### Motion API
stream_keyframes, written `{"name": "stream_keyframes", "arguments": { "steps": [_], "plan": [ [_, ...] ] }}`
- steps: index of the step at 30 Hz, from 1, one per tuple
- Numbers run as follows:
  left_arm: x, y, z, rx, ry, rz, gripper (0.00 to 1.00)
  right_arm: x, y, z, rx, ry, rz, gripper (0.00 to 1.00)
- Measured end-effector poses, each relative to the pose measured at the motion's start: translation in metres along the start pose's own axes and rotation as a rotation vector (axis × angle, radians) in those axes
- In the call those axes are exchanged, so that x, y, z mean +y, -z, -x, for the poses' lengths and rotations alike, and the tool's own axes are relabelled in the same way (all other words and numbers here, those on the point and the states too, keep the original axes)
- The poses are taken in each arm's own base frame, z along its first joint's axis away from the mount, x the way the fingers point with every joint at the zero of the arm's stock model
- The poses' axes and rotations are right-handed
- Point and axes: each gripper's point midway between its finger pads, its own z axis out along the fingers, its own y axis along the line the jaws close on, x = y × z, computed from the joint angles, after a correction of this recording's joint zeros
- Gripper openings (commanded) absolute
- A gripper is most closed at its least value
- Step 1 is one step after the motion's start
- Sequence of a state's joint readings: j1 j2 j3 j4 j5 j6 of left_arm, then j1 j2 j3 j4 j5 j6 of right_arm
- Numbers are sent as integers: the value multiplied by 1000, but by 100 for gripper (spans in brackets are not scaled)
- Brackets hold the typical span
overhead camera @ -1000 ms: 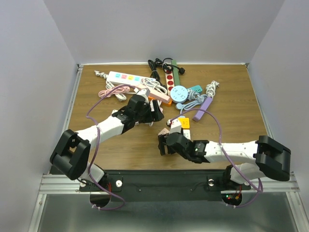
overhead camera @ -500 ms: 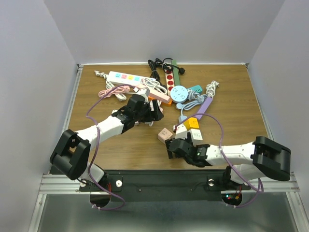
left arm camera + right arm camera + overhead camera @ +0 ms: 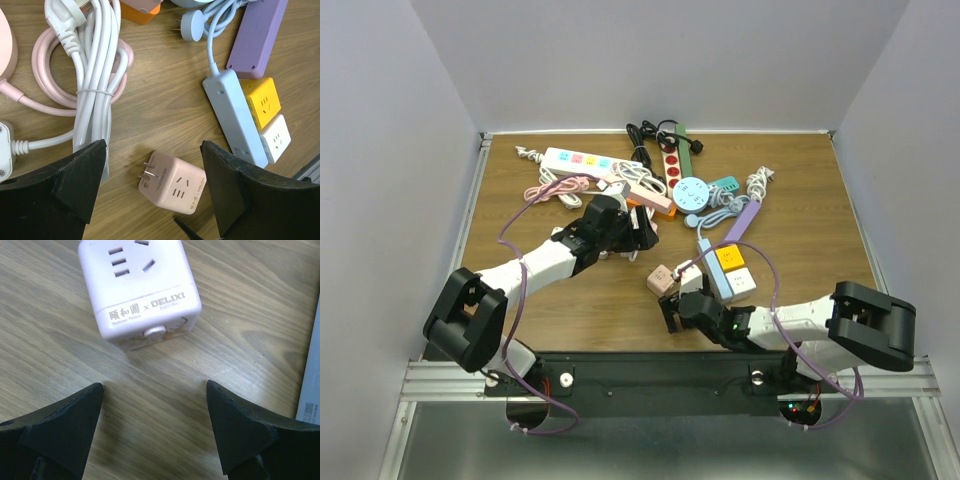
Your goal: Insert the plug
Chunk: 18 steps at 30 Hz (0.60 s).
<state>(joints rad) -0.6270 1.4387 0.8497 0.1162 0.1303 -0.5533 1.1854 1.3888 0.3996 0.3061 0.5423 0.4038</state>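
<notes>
I will next use my right gripper to grab the pink cube adapter [image 3: 662, 278] [image 3: 140, 286] by its opposite sides from behind the prongs, so the prongs stay free to insert.
A pink cube adapter [image 3: 662, 278] with three metal prongs lies on its side on the wood table. It shows in the left wrist view [image 3: 172, 182], prongs pointing left, and in the right wrist view [image 3: 140, 290]. My right gripper [image 3: 675, 312] is open and empty, just near of the cube [image 3: 154, 387]. My left gripper [image 3: 642, 235] is open and empty, hovering above and beyond the cube [image 3: 154, 145]. A pale blue power strip [image 3: 713, 268] with a yellow cube [image 3: 727, 257] and a white cube [image 3: 741, 281] beside it lies right of the pink cube.
A purple strip [image 3: 740, 222], a round blue socket [image 3: 692, 192], a red strip [image 3: 672, 165], a white strip [image 3: 582, 161] and bundled white cables [image 3: 95, 75] and pink cables [image 3: 555, 188] crowd the far middle of the table.
My right gripper has drawn back toward the near edge, and the pink cube now lies uncovered on the table. The blue strip with its cubes has shifted right. The left arm has not moved.
</notes>
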Motion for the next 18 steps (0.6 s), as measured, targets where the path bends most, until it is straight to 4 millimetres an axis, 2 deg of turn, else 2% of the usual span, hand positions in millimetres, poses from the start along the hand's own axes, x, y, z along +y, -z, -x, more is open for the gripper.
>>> {"name": "stream_keyframes", "arguments": {
  "steps": [3, 10, 18],
  "plan": [
    [0, 0, 0, 0, -2, 0, 88, -1, -3, 4, -13, 9, 3, 89],
    [0, 0, 0, 0, -4, 0, 88, -13, -14, 28, -88, -17, 12, 89],
    [0, 4, 6, -18, -11, -5, 89, -8, -24, 32, -102, 29, 74, 88]
  ]
}}
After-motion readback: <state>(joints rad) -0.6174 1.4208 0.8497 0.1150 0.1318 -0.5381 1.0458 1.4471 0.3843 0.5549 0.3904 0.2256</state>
